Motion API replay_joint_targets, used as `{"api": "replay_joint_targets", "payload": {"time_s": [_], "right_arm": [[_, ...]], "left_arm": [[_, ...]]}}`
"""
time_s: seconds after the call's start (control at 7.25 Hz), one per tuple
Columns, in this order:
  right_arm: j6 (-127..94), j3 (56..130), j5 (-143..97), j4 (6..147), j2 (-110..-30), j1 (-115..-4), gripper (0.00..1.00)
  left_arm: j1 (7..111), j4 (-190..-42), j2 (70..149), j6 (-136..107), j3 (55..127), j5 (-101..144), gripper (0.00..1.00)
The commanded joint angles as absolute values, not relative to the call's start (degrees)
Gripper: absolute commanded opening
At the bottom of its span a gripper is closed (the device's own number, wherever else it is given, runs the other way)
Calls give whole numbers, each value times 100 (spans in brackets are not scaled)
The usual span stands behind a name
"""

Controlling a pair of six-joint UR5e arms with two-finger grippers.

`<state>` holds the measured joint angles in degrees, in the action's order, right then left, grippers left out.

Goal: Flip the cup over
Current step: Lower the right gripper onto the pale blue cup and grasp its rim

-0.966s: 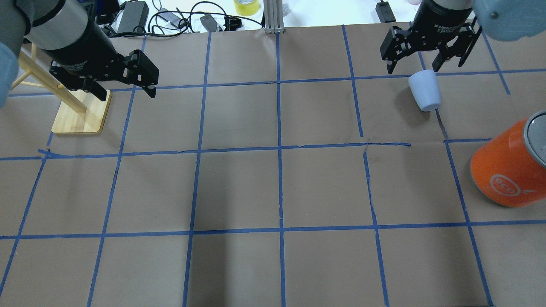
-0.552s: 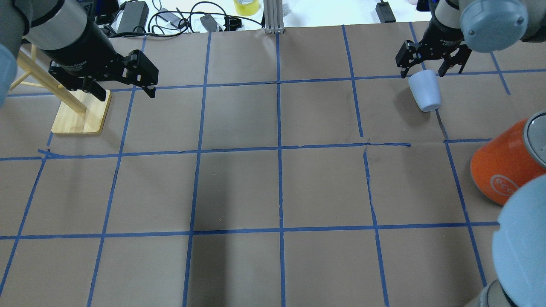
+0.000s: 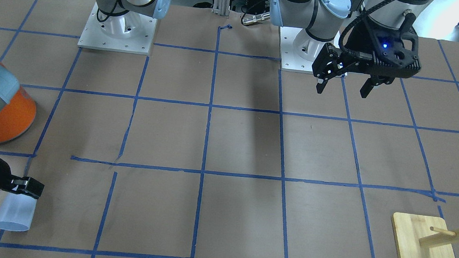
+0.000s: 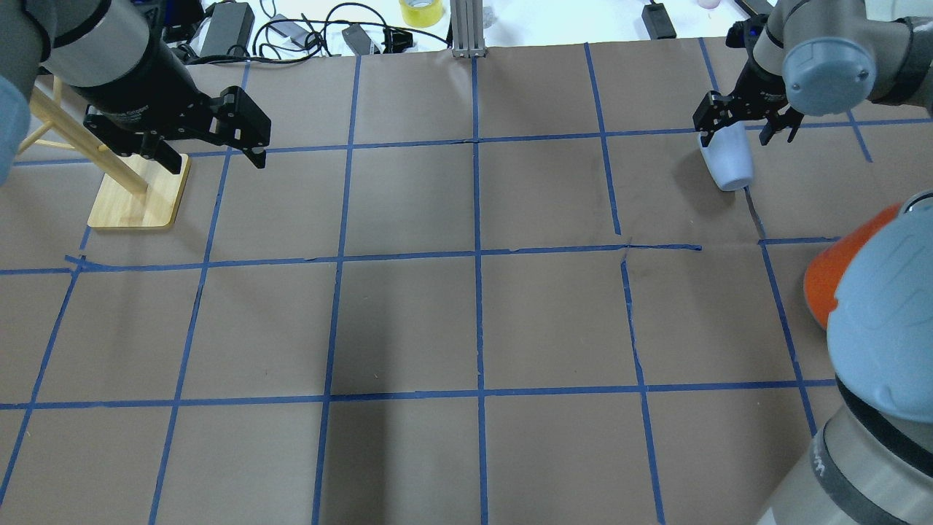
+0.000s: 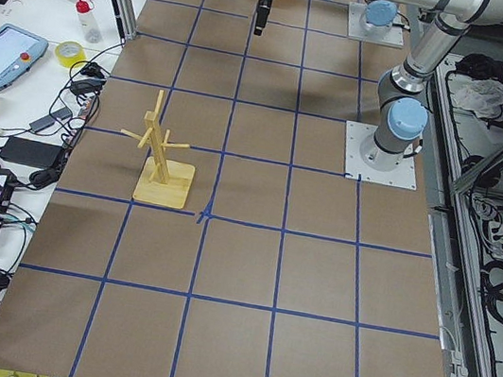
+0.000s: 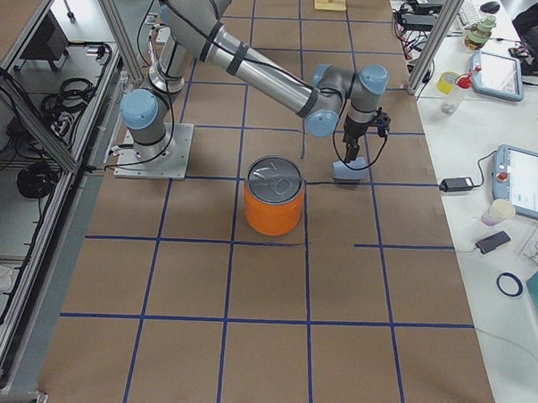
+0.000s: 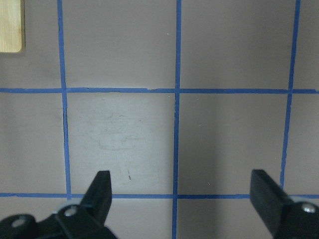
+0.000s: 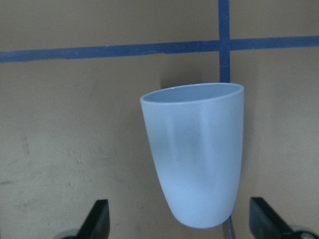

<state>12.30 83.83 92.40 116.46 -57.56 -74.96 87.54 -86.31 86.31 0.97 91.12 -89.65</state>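
I need to grab the pale blue cup by its closed base end (image 3: 20,198) (image 8: 200,211) with my right gripper next, so that I can flip it over.
The cup (image 4: 727,164) is a small pale blue tumbler lying on its side at the far right of the table, its mouth pointing away from the robot. It also shows in the front view (image 3: 14,215) and the right wrist view (image 8: 197,154). My right gripper (image 4: 743,124) is open and points down over the cup. Its fingers (image 8: 99,221) stand on either side of the cup's base end without touching it. My left gripper (image 4: 215,155) is open and empty, hovering above the table (image 7: 182,191).
A large orange can (image 6: 273,211) with a silver lid stands to the near right of the cup, mostly hidden in the overhead view by my right arm's elbow (image 4: 885,313). A wooden peg stand (image 4: 138,197) sits at the far left beside my left gripper.
My right gripper has come down closer over the cup, and the right arm's elbow has swung in front of the orange can. The cup and the left arm have not moved.
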Motion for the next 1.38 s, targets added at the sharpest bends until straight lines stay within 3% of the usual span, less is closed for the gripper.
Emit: {"api": "replay_joint_targets", "payload": {"time_s": [0.0,0.41,0.69,1.24], "right_arm": [[1353,8402,9237,11917,-5389,-7418,96],[1582,8411,9167,12103,-5159,-7357,83],[1582,8359,9123,12015,-5307,-7374,55],[2763,8534,8359,11751,-5994,-8608,56]], "left_arm": [[8754,-8631,8631,97,9114,-8956,100],[8754,-8631,8631,97,9114,-8956,100],[8754,-8631,8631,97,9123,-8956,100],[8754,-8631,8631,105,9123,-8956,100]]}}
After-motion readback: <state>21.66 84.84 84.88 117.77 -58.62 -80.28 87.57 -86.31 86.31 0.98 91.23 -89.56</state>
